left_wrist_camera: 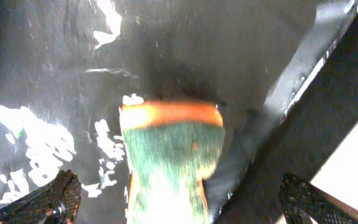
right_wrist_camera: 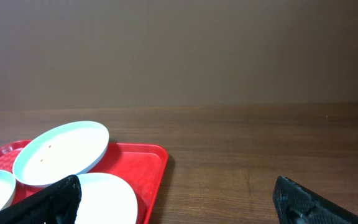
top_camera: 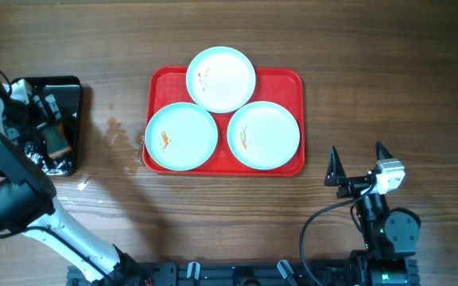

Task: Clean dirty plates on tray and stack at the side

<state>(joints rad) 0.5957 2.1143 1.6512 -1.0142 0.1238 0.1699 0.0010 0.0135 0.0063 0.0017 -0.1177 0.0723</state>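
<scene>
The orange-and-green sponge needs its orange-edged end free to scrub the dirty plates. I should next grab the sponge's green body with my left gripper, pinched across.
Three pale-blue plates with small orange smears lie on the red tray: one at the back resting partly on the other two, one front left, one front right. My left gripper is open over the black tray at the far left, its fingers either side of an orange-and-green sponge, not closed on it. My right gripper is open and empty, near the table's front right, apart from the red tray. The back plate and the front right plate show in the right wrist view.
The black tray is wet and glossy with white patches of glare. A wet patch marks the wood between the two trays. Bare wooden table lies right of the red tray.
</scene>
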